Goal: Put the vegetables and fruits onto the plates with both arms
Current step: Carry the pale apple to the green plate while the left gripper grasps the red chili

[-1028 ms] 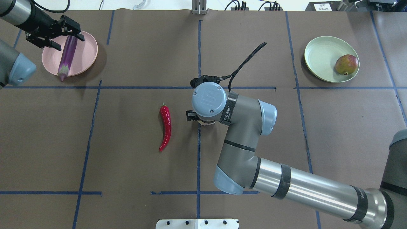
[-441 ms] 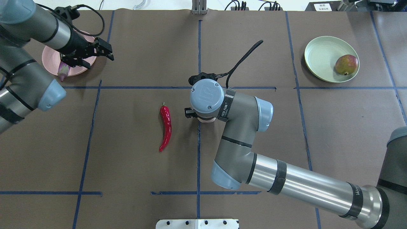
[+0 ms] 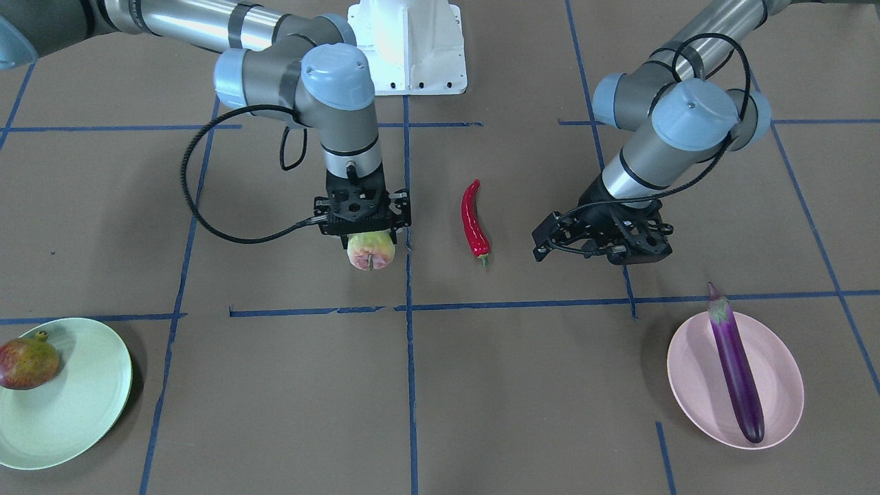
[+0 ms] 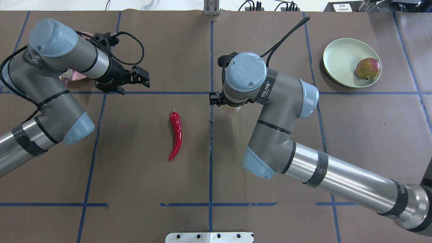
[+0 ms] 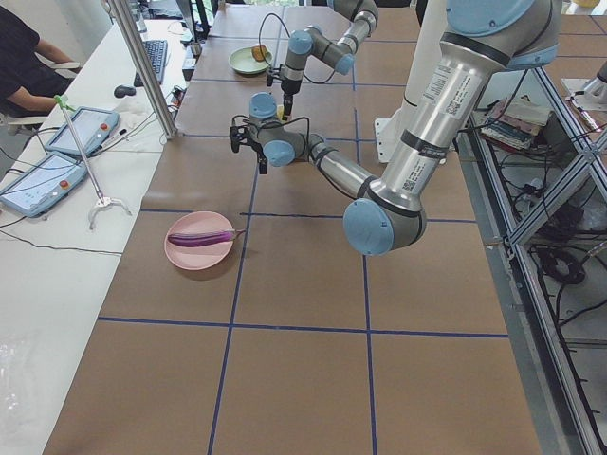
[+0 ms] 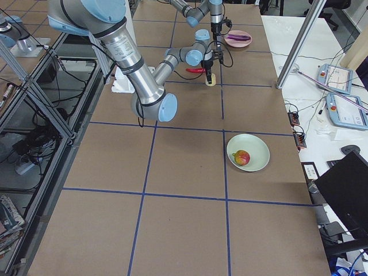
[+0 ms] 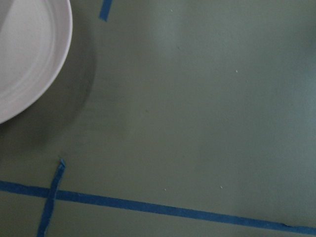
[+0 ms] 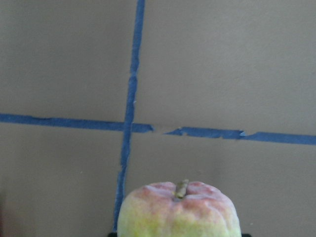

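The red chili pepper needs to be added to the pink plate. My left gripper needs to pick it up next by its slender curved body (image 3: 470, 214).
My right gripper (image 3: 368, 234) is shut on the pale yellow-green, pink-blushed apple-like fruit (image 3: 371, 249) near the table's middle; the fruit fills the bottom of the right wrist view (image 8: 180, 210). The red chili pepper (image 4: 176, 135) lies on the table between the arms. My left gripper (image 4: 145, 78) is open and empty, between the pink plate (image 3: 777, 385) and the chili (image 3: 474, 220). The purple eggplant (image 3: 735, 364) lies on the pink plate. The pomegranate (image 4: 368, 68) sits on the mint green plate (image 4: 339, 59).
Brown paper with blue tape lines (image 4: 210, 152) covers the table. The white base block (image 3: 407, 41) stands at the robot's edge. In the overhead view the left arm (image 4: 50, 84) covers most of the pink plate. The plate's rim (image 7: 49, 64) shows in the left wrist view.
My left gripper has left the eggplant on the pink plate and moved toward the table's middle. My right arm has carried the apple-like fruit away from the robot and to the right.
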{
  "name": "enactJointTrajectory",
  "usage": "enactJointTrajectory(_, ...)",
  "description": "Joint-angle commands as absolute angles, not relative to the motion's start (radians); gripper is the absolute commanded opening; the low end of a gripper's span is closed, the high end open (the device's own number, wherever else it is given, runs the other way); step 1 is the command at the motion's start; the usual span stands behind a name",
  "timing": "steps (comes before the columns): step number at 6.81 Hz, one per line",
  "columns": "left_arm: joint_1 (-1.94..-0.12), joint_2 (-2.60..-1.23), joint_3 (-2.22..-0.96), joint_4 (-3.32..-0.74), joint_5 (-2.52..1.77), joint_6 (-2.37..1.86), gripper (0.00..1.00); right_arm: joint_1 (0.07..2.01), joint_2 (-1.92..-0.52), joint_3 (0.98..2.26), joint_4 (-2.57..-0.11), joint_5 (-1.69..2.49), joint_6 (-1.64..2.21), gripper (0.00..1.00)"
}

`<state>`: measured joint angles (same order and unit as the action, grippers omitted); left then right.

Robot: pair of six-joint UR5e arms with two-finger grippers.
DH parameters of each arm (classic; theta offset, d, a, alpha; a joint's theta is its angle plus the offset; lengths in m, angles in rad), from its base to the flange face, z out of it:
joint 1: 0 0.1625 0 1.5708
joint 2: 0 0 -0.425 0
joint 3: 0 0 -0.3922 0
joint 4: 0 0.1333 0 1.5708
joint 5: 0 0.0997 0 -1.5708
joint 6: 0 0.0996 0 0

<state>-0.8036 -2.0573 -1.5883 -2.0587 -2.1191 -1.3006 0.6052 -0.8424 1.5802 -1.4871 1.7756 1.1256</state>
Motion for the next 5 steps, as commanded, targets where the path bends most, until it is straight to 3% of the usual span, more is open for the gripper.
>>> enactJointTrajectory(1, -0.747, -2.092, -1.591, -2.057, -2.1, -1.315, 1.0, 0.778, -0.932, 1.608, -1.482, 1.88, 1.058, 0.0)
enactJointTrajectory(5, -0.632, -2.117, -1.586, -2.046, -1.979, -1.315, 1.0, 1.073, -0.959, 1.338, -1.479, 1.967, 0.751, 0.01)
